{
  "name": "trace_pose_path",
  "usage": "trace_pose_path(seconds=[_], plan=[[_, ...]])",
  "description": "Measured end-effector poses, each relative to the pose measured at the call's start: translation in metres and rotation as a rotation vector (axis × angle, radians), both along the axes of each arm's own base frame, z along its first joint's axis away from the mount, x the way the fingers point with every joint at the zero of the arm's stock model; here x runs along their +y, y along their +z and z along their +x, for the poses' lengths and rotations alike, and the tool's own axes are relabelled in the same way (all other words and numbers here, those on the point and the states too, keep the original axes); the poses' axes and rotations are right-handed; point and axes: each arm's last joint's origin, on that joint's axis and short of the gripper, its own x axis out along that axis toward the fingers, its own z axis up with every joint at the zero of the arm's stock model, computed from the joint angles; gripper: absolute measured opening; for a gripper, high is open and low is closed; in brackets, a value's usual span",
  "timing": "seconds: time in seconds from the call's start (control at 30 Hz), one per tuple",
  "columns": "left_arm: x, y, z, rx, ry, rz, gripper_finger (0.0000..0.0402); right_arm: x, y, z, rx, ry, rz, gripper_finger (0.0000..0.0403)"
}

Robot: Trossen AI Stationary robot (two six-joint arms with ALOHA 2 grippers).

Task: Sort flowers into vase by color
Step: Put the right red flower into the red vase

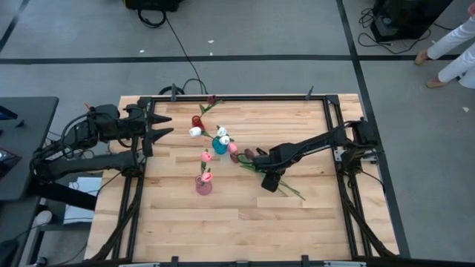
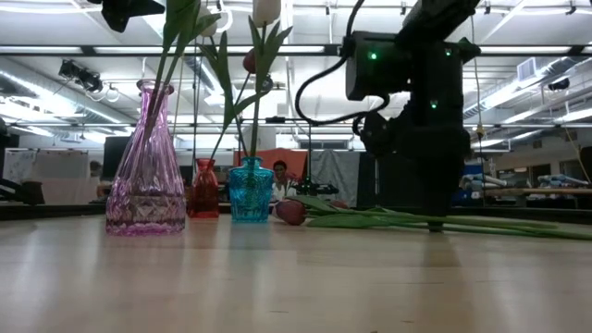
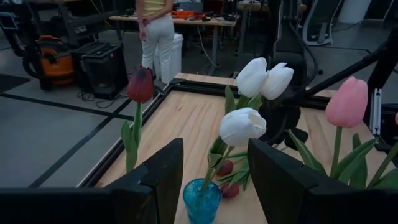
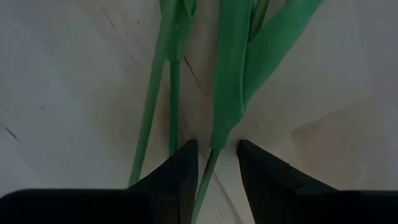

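The robot's right gripper needs to close, and this would hold the tulip's stem: both fingers reach low over the wood, on either side of the stem just below its leaf.
Three small vases stand mid-table: a red one [image 1: 197,121] with a dark red tulip, a blue one [image 1: 220,144] [image 3: 201,202] with white tulips [image 3: 241,126], and a pink one [image 1: 204,185] [image 2: 145,166] with pink tulips. Several loose tulips lie flat on the wood, blooms [image 1: 245,156] [image 2: 290,212] toward the vases and stems [image 1: 289,189] [image 2: 416,220] trailing right. My right gripper [image 1: 271,182] [image 4: 216,155] points down over these stems, open, with one green stem [image 4: 214,146] between its fingertips. My left gripper [image 1: 159,127] [image 3: 214,146] waits open at the table's left edge, facing the vases.
A black metal frame [image 1: 326,126] borders the wooden table. The near quarter of the tabletop [image 1: 237,230] holds no objects. A person stands in the room beyond the table [image 3: 155,31], and another person's legs show on the floor to the far right [image 1: 453,44].
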Motion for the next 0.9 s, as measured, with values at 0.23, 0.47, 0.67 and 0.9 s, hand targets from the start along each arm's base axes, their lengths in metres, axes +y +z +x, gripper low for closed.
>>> trace_pose_path(seconds=[0.23, 0.47, 0.67, 0.9], plan=[[0.0, 0.0, 0.0, 0.001, -0.001, 0.0, 0.0186, -0.002, -0.001, 0.0, 0.005, -0.005, -0.027, 0.0077], [-0.001, 0.006, -0.004, -0.013, -0.001, 0.003, 0.0186, -0.006, 0.022, -0.005, -0.066, -0.034, -0.029, 0.0016], [-0.005, 0.029, -0.015, -0.099, -0.001, 0.029, 0.0186, -0.009, 0.069, -0.018, -0.241, -0.055, -0.096, 0.0018], [-0.005, 0.027, -0.015, -0.079, -0.02, -0.004, 0.0186, -0.009, 0.123, -0.028, -0.572, -0.034, -0.224, 0.0013]])
